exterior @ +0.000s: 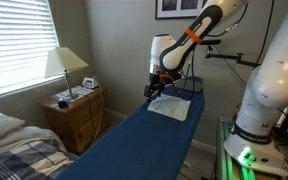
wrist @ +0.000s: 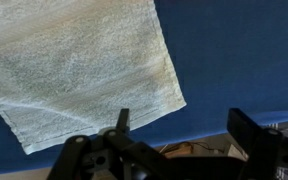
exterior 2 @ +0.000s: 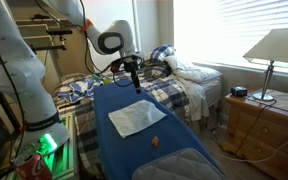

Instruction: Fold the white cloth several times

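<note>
I will grip the white cloth (exterior: 170,108) by the corner pointing toward my fingers, so the rest stays flat to fold across.
The white cloth (exterior: 170,108) lies flat on the long blue table (exterior: 144,140), seen in both exterior views (exterior 2: 136,119). In the wrist view the cloth (wrist: 79,65) fills the upper left, with one corner pointing toward the jaws. My gripper (wrist: 184,135) is open and empty, with its fingers apart on either side of that corner. In the exterior views the gripper (exterior: 154,92) (exterior 2: 136,82) hangs just above the table, at the cloth's far edge.
A wooden nightstand (exterior: 74,115) with a lamp (exterior: 64,65) and a bed (exterior: 14,140) stand beside the table. A small orange object (exterior 2: 155,142) and a grey pad (exterior 2: 174,165) lie on the table's near end. The robot base (exterior 2: 43,138) stands alongside.
</note>
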### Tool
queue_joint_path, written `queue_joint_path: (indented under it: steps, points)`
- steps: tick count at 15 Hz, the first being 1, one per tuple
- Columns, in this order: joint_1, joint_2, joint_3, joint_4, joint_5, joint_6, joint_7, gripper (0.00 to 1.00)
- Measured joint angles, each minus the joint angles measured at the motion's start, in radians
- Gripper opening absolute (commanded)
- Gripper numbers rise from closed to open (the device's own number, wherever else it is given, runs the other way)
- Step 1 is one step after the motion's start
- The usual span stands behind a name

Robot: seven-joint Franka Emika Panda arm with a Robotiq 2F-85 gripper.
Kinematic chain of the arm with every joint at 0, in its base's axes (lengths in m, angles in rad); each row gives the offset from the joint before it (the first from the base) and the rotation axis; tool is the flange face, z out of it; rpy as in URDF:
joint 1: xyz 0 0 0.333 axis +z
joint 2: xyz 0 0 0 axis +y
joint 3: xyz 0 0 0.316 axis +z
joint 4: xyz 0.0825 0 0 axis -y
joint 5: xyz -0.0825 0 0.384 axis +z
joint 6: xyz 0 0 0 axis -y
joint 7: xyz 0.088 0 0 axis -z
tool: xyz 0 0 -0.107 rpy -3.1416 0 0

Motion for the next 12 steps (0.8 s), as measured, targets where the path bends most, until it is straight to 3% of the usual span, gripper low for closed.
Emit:
queue_joint_path:
  steps: [4, 6, 12]
  points:
    - [0.005, 0.104, -0.003, 0.038, 0.0, 0.055, 0.026, 1.0]
    - [0.014, 0.147, -0.007, 0.054, -0.001, 0.071, 0.039, 0.72]
    - [0.055, 0.231, -0.043, 0.092, -0.001, 0.093, 0.056, 0.3]
